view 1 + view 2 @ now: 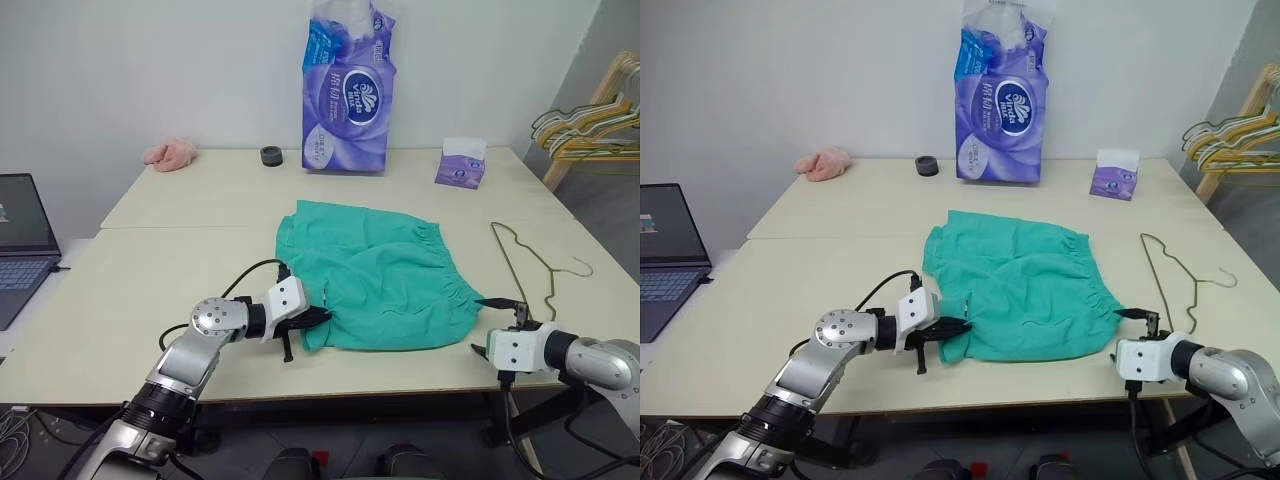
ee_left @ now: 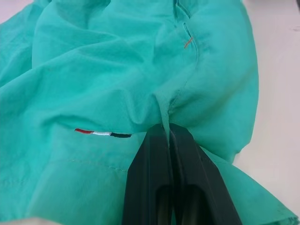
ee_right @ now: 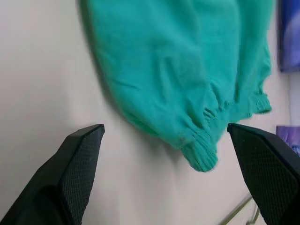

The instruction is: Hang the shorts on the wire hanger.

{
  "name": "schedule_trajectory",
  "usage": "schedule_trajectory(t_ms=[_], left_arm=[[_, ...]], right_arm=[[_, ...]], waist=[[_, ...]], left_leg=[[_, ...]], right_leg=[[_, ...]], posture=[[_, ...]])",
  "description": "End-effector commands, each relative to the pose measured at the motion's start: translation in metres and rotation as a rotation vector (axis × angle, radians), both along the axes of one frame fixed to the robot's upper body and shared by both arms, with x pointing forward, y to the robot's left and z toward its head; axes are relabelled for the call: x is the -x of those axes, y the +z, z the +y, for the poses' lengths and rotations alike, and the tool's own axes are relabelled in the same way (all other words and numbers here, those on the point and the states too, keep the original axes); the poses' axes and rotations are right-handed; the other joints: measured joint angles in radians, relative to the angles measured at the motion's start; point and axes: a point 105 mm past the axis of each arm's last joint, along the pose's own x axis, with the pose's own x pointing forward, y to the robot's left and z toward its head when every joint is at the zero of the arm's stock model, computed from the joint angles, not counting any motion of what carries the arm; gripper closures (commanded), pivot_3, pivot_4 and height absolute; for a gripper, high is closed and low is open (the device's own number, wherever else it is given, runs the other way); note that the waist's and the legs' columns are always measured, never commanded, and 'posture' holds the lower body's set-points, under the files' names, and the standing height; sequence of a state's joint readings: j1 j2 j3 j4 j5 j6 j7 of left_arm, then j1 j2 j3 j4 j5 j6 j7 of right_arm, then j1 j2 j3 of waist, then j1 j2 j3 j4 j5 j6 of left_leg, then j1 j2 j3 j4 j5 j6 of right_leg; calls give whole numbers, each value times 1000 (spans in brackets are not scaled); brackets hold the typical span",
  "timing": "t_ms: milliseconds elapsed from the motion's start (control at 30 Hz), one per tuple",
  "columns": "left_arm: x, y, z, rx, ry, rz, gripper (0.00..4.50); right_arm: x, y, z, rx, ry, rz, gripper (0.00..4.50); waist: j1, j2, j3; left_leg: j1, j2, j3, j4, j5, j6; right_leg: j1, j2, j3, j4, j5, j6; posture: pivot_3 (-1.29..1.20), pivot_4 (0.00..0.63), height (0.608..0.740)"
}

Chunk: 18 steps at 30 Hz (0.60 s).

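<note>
My right gripper grabs the shorts by the waistband's gathered corner [image 1: 474, 303] next, which puckers up from the table while my left gripper holds the leg fabric [image 1: 375, 300].
The teal-green shorts [image 1: 385, 275] lie flat in the middle of the table, gathered waistband toward the right. My left gripper [image 1: 318, 318] is shut on the shorts' near left corner; in the left wrist view its fingers [image 2: 154, 159] pinch a fold of the fabric [image 2: 117, 79] beside a small striped tag. My right gripper [image 1: 485, 326] stands open at the table's near edge, with its jaws on either side of the waistband's near corner [image 3: 199, 154]. The wire hanger [image 1: 549, 272] lies flat on the table to the right of the shorts, hook pointing right.
A tall purple tissue pack [image 1: 345, 100], a small tissue box [image 1: 460, 162], a black ring [image 1: 271, 156] and a pink cloth [image 1: 170, 153] stand along the table's back. A laptop [image 1: 20, 240] sits at the left. Coloured hangers [image 1: 590, 125] hang on a rack at the right.
</note>
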<state>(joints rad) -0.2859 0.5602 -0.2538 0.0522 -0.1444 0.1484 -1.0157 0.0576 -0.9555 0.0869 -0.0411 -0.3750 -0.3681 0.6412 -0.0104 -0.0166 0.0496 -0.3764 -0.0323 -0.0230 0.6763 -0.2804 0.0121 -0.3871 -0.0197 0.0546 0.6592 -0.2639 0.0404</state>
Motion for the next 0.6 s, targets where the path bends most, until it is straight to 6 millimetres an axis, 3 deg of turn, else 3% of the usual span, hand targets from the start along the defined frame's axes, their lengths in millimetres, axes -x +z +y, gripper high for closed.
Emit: schedule_trajectory(t_ms=[33, 200, 267, 400, 600], left_arm=[[-6, 22, -1, 50, -3, -53, 4479], [-10, 26, 5, 52, 16, -60, 4479], [-11, 27, 8, 48, 21, -62, 4500], [-13, 29, 18, 34, 34, -66, 4500], [-10, 30, 27, 6, 10, -45, 4500]], right_arm=[[-15, -7, 12, 42, 68, -57, 0], [-45, -13, 22, 61, 64, -104, 0], [-53, -14, 23, 59, 61, -112, 380], [-63, -11, 24, 19, 43, -81, 1606], [-55, 3, 32, -108, 35, -6, 3826]], waist=[[-7, -2, 0], [-23, -5, 2], [-24, -5, 2], [-22, -5, 2], [-20, -5, 2]], left_leg=[[1, 0, 0, 0, 0, 0], [12, 1, 0, -3, -1, -1], [15, 1, 0, -5, -1, -1], [15, 1, 0, -6, -1, -1], [14, 1, 0, -6, -1, -1]], right_leg=[[1, 0, 1, 0, 0, 0], [10, 0, 1, 0, -1, -3], [12, 1, 1, 0, -1, -4], [12, 0, 1, 0, 0, -7], [12, 0, 1, 0, 0, -7]], posture=[[-55, 33, 740], [-47, 27, 740], [-33, 21, 740], [-19, 17, 740], [-23, 20, 740]])
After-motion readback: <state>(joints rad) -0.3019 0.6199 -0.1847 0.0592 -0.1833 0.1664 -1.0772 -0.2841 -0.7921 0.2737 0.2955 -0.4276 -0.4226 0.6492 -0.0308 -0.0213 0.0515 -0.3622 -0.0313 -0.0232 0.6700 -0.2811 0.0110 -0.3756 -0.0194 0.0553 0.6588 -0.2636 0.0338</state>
